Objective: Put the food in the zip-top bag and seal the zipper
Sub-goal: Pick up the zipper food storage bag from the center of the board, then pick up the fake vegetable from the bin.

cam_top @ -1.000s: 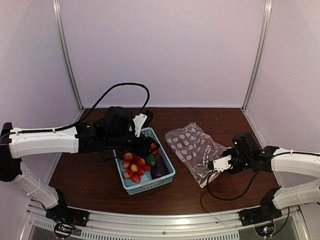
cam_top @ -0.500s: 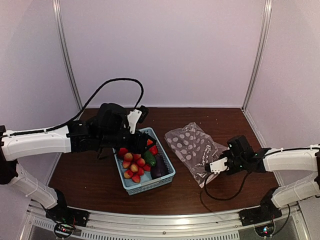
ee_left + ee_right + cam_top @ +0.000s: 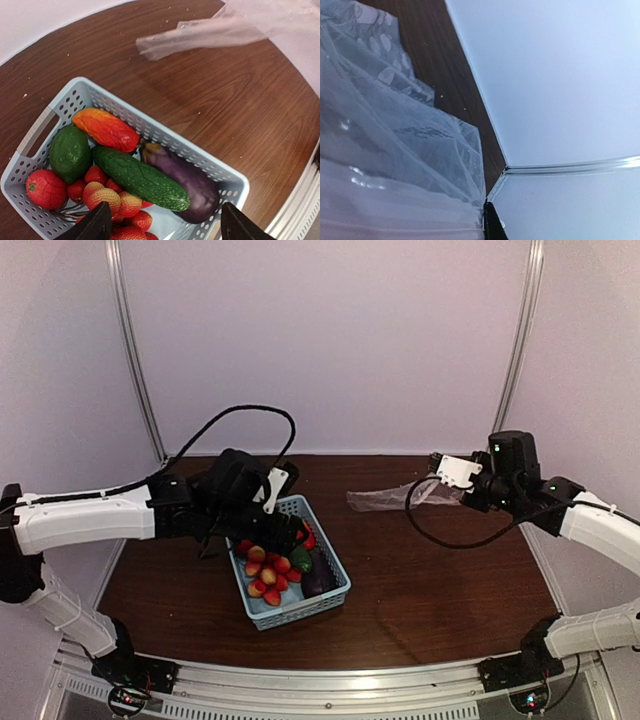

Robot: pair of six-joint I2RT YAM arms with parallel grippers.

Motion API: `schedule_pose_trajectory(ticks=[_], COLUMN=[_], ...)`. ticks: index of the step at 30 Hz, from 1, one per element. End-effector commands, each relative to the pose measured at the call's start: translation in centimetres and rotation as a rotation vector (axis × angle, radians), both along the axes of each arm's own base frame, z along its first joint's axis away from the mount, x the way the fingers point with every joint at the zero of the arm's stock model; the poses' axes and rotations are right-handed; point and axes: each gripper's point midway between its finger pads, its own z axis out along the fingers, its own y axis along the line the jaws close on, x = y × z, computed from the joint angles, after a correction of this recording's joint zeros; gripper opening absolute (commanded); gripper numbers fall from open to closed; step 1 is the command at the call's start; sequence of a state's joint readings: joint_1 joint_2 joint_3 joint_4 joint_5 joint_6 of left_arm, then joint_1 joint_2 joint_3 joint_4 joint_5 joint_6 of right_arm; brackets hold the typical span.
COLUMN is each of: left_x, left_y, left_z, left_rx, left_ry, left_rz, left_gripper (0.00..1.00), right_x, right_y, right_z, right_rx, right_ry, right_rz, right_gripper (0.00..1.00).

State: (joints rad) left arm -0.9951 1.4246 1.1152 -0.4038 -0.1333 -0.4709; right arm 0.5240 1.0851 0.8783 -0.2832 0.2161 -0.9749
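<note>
The cucumber's other end should go into the bag first, so my left gripper will next grab the cucumber [image 3: 137,176] by its end away from the round green food.
The food lies in a light-blue basket [image 3: 227,180]: a purple eggplant [image 3: 187,177], a cucumber, a red-orange pepper [image 3: 105,129], a round green food [image 3: 69,152], a red tomato [image 3: 45,188] and a cluster of red-yellow fruits [image 3: 112,200]. My left gripper [image 3: 165,227] hovers open just above them, over the basket [image 3: 335,575] in the top view. My right gripper [image 3: 438,490] is shut on the zip-top bag [image 3: 385,498], which hangs lifted off the table at the back right. In the right wrist view the bag [image 3: 395,150] fills the left side. I cannot make out the zipper.
White booth walls [image 3: 330,340] close in the brown table [image 3: 430,580] at the back and sides. The right arm's black cable [image 3: 450,540] loops under the raised bag. The left arm's cable [image 3: 240,415] arches behind the basket.
My right gripper shut on the bag and rose from the table's near right to the back, lifting the bag clear. My left gripper opened wider and stays over the basket.
</note>
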Motion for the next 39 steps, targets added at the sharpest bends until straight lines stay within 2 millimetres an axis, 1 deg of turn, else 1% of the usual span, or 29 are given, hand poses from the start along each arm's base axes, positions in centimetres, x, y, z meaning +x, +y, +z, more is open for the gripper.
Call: schedule_pose_trajectory(ticks=[1,3,4,6,11,13,15,18,21,23,25,26,27,29,32,34,37,39], left_x=[-0.1,-0.2,-0.2,-0.1,-0.3,-0.4,-0.6,-0.7,-0.8,-1.1,-0.8,-0.5,-0.1,0.6,1.2,1.1,0.8,0.5], left_y=[2.2,2.5,2.5,2.4,-0.3,-0.9,-1.3,-1.0,-1.1,-1.4,-1.8,-1.8,-1.6,-1.2,-0.6,-0.4,0.2,0.5], left_z=[-3.9,-5.0,-5.2,-5.4,-4.6,-5.0,-6.0,-8.6,-10.5,-11.3,-11.7,-11.9,-12.1,-12.4,-11.8,-10.9,-8.7,-6.9], left_rx=[0.176,0.197,0.205,0.22,0.127,0.095,0.065,0.084,0.081,0.067,0.055,0.057,0.059,0.054,0.05,0.049,0.042,0.03], left_ry=[0.084,0.101,0.104,0.11,0.16,0.212,0.287,0.406,0.505,0.561,0.575,0.573,0.57,0.57,0.564,0.552,0.517,0.495], left_rz=[0.078,0.084,0.087,0.085,0.039,0.069,0.12,0.242,0.293,0.304,0.317,0.328,0.342,0.365,0.376,0.365,0.34,0.315], left_gripper=[0.77,0.76,0.76,0.75,0.7,0.7,0.7,0.7,0.7,0.7,0.69,0.68,0.64,0.52,0.37,0.31,0.23,0.2], right_x=[-0.1,-0.2,-0.4,-1.1,-2.7,-2.8,-2.8,-2.7,-2.5,-2.5,-2.6,-2.6,-2.6,-2.7,-2.9,-2.9,-2.7,-2.5], right_y=[-4.4,-5.2,-5.2,-4.5,-2.3,-1.8,-1.2,-0.4,0.2,0.5,0.9,1.0,1.2,1.3,1.3,1.0,0.7,0.6], right_z=[-1.5,-2.0,-2.4,-3.0,-4.3,-4.0,-3.9,-4.1,-4.1,-3.9,-3.8,-3.8,-3.8,-3.9,-4.0,-3.6,-2.5,-1.6], right_rx=[0.023,0.051,0.077,0.129,0.183,0.218,0.254,0.285,0.307,0.324,0.34,0.347,0.352,0.358,0.352,0.352,0.359,0.364], right_ry=[0.068,0.069,0.082,0.125,0.229,0.244,0.266,0.3,0.317,0.323,0.33,0.335,0.34,0.344,0.353,0.346,0.328,0.319], right_rz=[-0.313,-0.384,-0.4,-0.385,-0.295,-0.283,-0.277,-0.267,-0.253,-0.247,-0.236,-0.232,-0.228,-0.224,-0.226,-0.237,-0.259,-0.273], right_gripper=[0.0,0.0,0.0,0.0,0.0,0.0,0.0,0.0,0.0,0.0,0.0,0.0,0.0,0.0,0.0,0.0,0.0,0.0])
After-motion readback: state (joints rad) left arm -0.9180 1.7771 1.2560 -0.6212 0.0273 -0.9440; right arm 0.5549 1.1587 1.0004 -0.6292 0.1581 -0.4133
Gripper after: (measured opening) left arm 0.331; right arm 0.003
